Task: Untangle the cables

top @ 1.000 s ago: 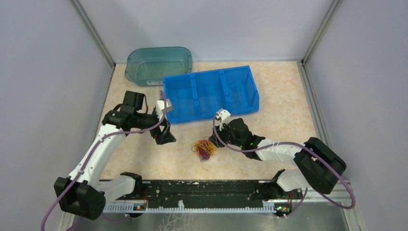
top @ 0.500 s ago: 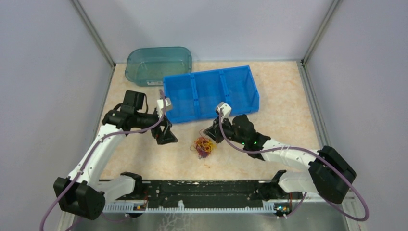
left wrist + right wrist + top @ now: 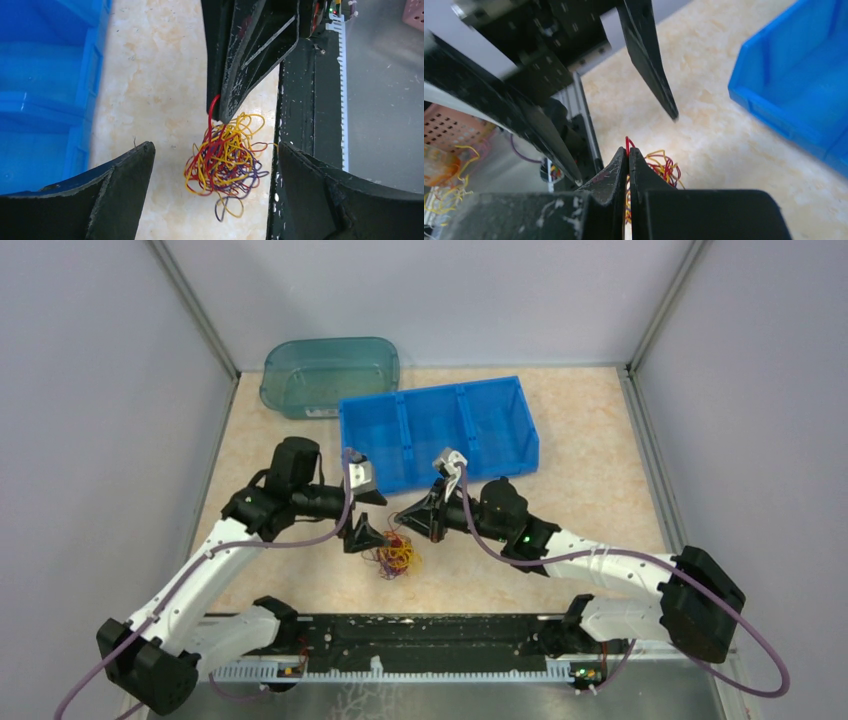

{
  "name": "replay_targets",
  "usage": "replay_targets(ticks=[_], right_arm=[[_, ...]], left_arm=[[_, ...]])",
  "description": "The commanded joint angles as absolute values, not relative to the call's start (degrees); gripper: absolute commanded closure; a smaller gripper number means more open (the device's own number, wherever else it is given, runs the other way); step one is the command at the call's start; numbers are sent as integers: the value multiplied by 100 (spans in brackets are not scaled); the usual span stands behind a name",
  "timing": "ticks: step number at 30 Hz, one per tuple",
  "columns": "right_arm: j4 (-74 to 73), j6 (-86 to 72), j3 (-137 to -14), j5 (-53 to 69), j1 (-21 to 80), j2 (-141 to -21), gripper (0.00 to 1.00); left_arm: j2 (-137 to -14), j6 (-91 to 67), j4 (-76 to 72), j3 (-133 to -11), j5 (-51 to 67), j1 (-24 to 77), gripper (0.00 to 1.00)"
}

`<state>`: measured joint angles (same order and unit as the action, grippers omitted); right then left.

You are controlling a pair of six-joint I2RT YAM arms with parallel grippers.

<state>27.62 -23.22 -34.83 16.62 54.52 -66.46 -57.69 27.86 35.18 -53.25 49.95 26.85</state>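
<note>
The red cable has to be pulled free of the tangled yellow and purple cables. My left gripper should reach it and grab its loop [image 3: 392, 520] [image 3: 210, 119].
The cables [image 3: 225, 162] are a small tangled clump of red, yellow and dark purple strands, seen in the top view [image 3: 397, 555] hanging in the air between the two arms. My right gripper [image 3: 628, 151] is shut on a red strand at the top of the clump, and the rest hangs below its tips [image 3: 219, 114]. My left gripper [image 3: 215, 147] is open wide, one finger on each side of the clump without touching it. From above, the left gripper [image 3: 376, 518] and the right gripper [image 3: 399, 521] almost meet over the clump.
A blue three-compartment bin [image 3: 440, 435] stands just behind the grippers, with a teal tub [image 3: 330, 375] at the back left. A black rail [image 3: 420, 635] runs along the near table edge. The bin's wall [image 3: 794, 90] is close on the right of the right wrist view.
The right gripper shut on the clump and carried it a little left. The left arm swung right, so its open fingers now straddle the clump.
</note>
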Motion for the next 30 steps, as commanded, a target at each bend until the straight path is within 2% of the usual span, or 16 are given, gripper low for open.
replay_targets(ticks=[1,9,13,16,21,25,30], right_arm=[[3561,-2635,-3926,1809,5587,-6445,100],[3823,-2795,-4052,1810,5748,-6476,100],[3911,-2840,-4069,1794,5775,-6489,100],[3871,-2801,-4033,1716,5779,-6426,100],[3803,-2743,-3900,1597,5775,-6306,100],[3789,-2747,-3858,1616,5778,-6250,100],[3814,-2789,-3880,1663,5780,-6271,100]], left_arm=[[-5668,2712,2831,-5076,4844,2999,5],[-5758,2432,2615,-4952,4949,3165,23],[-5726,2172,2447,-4826,5024,3225,43],[-5639,2039,2443,-4781,4955,3242,52],[-5406,1945,2460,-4790,4883,3244,60],[-5236,1689,2424,-4835,4882,3248,54],[-5080,1554,2229,-4802,4833,3243,72]])
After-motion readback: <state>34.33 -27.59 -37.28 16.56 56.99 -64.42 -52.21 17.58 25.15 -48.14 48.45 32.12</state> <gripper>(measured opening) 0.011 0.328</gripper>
